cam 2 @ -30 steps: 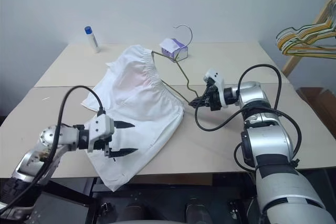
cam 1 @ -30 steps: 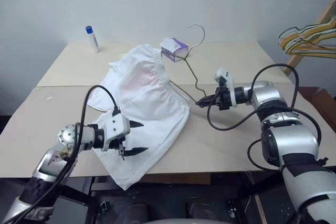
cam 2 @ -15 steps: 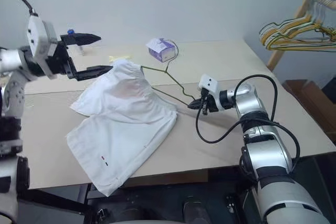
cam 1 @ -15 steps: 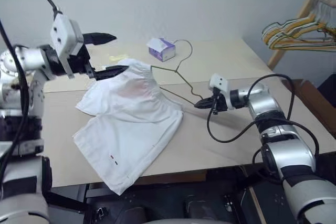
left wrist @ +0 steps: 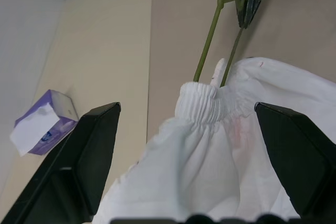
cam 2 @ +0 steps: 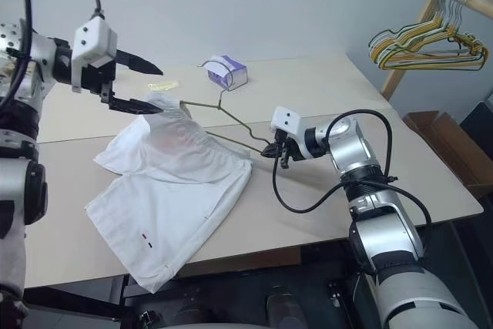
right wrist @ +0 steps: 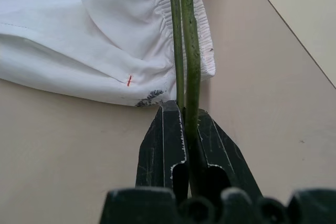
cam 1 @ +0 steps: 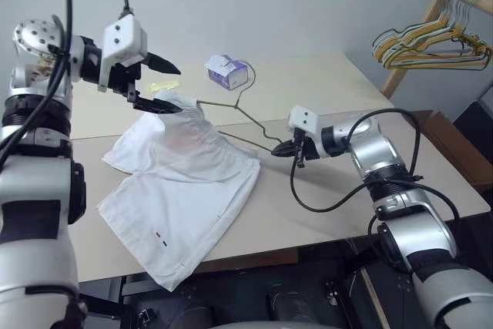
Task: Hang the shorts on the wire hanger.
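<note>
My left gripper grabs the shorts (cam 1: 185,182) by that raised waistband (cam 1: 182,103) next, since it stands up in a heap while the shorts' legs lie flat.
The white shorts (cam 1: 185,182) lie spread on the table (cam 1: 323,90), one leg hanging over the front edge. Their gathered waistband (left wrist: 202,100) is raised at the back. The thin wire hanger (cam 1: 239,117) runs from my right gripper (cam 1: 282,148) into that waistband, its hook curving up beside the tissue box. My right gripper is shut on the hanger's near corner (right wrist: 187,77). My left gripper (cam 1: 182,92) hovers open just above the waistband, one finger (left wrist: 89,150) on each side of it, touching nothing.
A purple tissue box (cam 1: 227,71) stands at the back of the table, with a small yellow item (cam 1: 163,85) near my left gripper. A bunch of coloured hangers (cam 1: 431,40) hangs on a wooden rack at the right, above a cardboard box (cam 2: 443,132).
My left arm has lifted from over the lower part of the shorts up and back to the waistband, still open. The right gripper, holding the hanger, has shifted slightly left. The camera has turned.
</note>
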Available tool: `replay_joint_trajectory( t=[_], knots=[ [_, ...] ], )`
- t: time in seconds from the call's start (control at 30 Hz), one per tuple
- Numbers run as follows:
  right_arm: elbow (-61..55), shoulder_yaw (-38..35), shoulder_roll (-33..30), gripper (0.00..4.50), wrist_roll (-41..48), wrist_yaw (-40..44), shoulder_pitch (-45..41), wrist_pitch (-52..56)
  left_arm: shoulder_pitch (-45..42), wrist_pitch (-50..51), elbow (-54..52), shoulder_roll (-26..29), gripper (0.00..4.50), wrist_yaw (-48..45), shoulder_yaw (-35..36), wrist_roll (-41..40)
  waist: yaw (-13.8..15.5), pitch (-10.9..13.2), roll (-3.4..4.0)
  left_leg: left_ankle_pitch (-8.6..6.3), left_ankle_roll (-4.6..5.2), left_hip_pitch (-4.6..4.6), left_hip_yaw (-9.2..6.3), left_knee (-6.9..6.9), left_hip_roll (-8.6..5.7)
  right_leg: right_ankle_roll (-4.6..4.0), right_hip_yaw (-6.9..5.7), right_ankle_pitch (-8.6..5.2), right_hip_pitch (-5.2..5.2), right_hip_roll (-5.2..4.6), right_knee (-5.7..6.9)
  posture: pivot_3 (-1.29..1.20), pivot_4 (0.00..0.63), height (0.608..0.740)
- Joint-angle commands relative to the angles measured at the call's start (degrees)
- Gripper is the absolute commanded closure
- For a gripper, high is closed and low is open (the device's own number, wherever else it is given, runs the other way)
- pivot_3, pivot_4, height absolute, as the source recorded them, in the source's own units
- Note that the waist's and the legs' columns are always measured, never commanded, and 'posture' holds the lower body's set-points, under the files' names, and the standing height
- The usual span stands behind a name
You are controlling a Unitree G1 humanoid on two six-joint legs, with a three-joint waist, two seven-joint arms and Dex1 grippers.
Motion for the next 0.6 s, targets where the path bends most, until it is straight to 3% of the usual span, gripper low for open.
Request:
replay_joint_trajectory(
  t=[0.03, 0.23, 0.27, 0.33, 0.6],
  knots=[
    [-3.9, 0.1, 0.0, 4.5, 0.9, -0.7, -0.3, 1.2, -3.2, -2.3, 3.4, -0.7, 0.09, -0.3, -2.3, 2.5, 0.0, 0.0, 0.0, 0.0, 0.0, 0.0, 0.0, 0.0, 0.0, 0.0, 0.0, 0.0, 0.0, 0.0, 0.0, 0.0, 0.0, 0.74],
    [-7.5, 0.9, -0.5, 4.5, 1.1, -0.8, 0.7, 2.5, -3.9, -2.9, 6.3, -2.5, 0.09, -0.3, -4.1, 4.9, 0.0, 0.0, -0.01, 0.0, 0.0, -0.07, -0.01, 0.0, 0.0, 0.0, 0.0, 0.0, -0.07, 0.0, 0.03, -0.02, 0.0, 0.74],
    [-8.2, 0.9, -0.6, 4.5, 1.3, -0.8, 1.0, 2.8, -3.8, -2.6, 6.4, -2.8, 0.26, -0.3, -4.3, 4.7, 0.0, 0.0, -0.01, 0.0, 0.0, -0.08, -0.02, 0.0, 0.0, 0.01, 0.0, 0.0, -0.07, 0.0, 0.03, -0.02, 0.0, 0.74],
    [-9.2, 1.2, -0.8, 4.5, 1.3, -0.8, 1.5, 3.2, -3.9, -1.9, 6.6, -3.3, 0.66, -0.3, -4.1, 4.2, 0.1, 0.0, -0.01, 0.0, 0.0, -0.08, -0.02, 0.0, 0.0, 0.01, 0.0, 0.0, -0.07, -0.01, 0.03, -0.02, 0.0, 0.74],
    [-12.1, 1.5, -1.2, 4.5, 1.7, -0.9, 2.8, 3.4, -3.4, -1.9, 7.4, -3.4, 3.27, -0.3, -5.5, 5.4, -0.1, 0.0, -0.01, 0.0, 0.01, -0.08, -0.03, 0.0, 0.0, 0.01, 0.0, 0.0, -0.07, 0.0, 0.04, -0.02, 0.0, 0.74]
  ],
)
